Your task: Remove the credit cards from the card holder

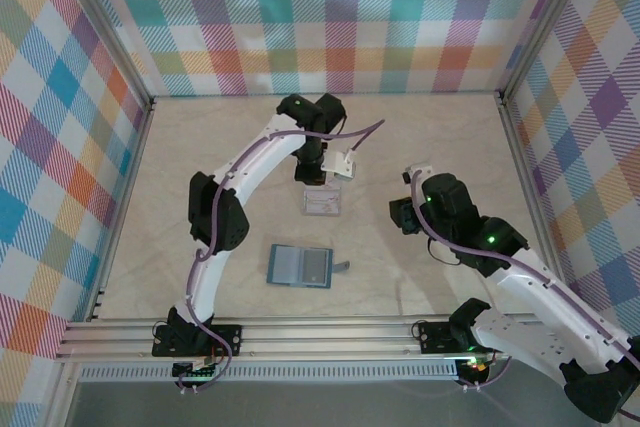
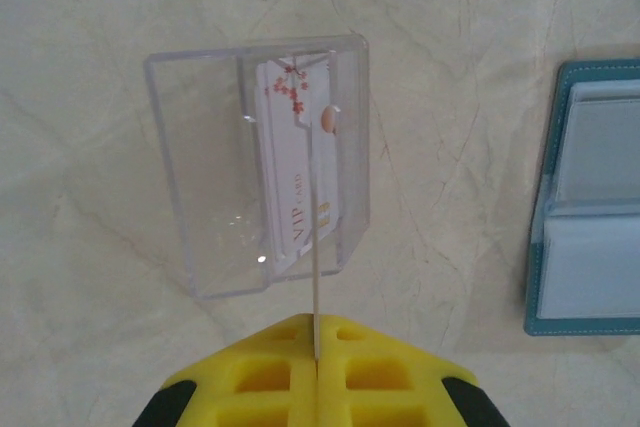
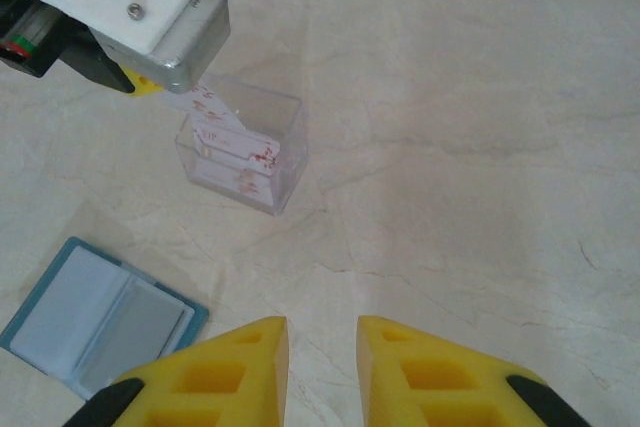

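The card would catch if my left gripper opened now. Its gripped end is outside the rim of the box (image 2: pixel 200 177), so my left gripper should first move about 7 cm down and about 1 cm back toward my base, then let go.
The teal-blue card holder (image 1: pixel 300 266) lies open and flat near the table's middle, its slate-blue inside up (image 2: pixel 590 197) (image 3: pixel 100 322). My left gripper (image 2: pixel 318 332) is shut on a thin pale credit card (image 2: pixel 316 247), seen edge-on, held upright over a clear plastic box (image 2: pixel 200 177). Another credit card (image 2: pixel 298 162), white with red blossoms and "VIP" lettering, stands inside that box. In the right wrist view the held card (image 3: pixel 205 107) hangs from the left gripper above the box (image 3: pixel 245 152). My right gripper (image 3: pixel 322 347) hovers open over bare table, right of the holder, nothing between its fingers.
The clear box (image 1: pixel 322 203) sits just beyond the holder, under the left gripper (image 1: pixel 318 175). The right gripper (image 1: pixel 400 215) is to the box's right. Plaid walls and metal rails enclose the marble-patterned table (image 1: pixel 200 157) on three sides.
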Robot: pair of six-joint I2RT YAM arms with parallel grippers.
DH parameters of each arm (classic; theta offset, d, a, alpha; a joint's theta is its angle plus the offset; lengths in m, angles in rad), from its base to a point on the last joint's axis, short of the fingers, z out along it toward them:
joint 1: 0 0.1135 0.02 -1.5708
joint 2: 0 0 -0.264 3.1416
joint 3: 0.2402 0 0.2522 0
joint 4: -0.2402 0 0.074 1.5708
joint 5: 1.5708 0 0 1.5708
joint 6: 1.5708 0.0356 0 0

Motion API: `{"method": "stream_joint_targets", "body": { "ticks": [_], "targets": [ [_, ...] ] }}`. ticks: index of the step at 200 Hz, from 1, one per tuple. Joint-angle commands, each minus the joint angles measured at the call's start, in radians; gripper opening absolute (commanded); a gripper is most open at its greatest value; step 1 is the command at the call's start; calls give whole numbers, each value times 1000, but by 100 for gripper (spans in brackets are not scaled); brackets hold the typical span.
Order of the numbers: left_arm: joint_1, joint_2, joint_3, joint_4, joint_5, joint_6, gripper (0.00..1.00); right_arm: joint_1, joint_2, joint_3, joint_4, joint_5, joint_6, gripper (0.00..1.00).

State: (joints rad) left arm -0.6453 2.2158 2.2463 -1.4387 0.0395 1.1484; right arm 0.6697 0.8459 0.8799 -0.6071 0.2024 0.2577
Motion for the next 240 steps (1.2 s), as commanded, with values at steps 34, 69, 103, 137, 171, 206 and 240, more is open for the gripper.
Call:
{"method": "stream_joint_targets", "body": {
  "ticks": [34, 69, 103, 137, 171, 206, 240],
  "targets": [
    [15, 91, 39, -81, 3, 19, 0, -30, 14, -28, 51, -47, 22, 28],
    [16, 125, 39, -71, 12, 10, 0, -46, 47, -33, 68, -77, 30, 29],
    [16, 152, 45, -65, 12, 17, 0, -49, 61, -37, 82, -86, 33, 29],
    [15, 158, 76, -93, 11, 9, 0, -57, 61, -33, 76, -92, 31, 29],
    [-6, 104, 92, -108, -40, -1, 0, -59, 57, -30, 73, -98, 34, 29],
    [-14, 64, 71, -78, -58, 17, 0, -61, 63, -33, 93, -112, 45, 29],
    [-12, 96, 69, -39, -108, 31, 0, -61, 67, -32, 87, -111, 43, 29]
  ]
}}
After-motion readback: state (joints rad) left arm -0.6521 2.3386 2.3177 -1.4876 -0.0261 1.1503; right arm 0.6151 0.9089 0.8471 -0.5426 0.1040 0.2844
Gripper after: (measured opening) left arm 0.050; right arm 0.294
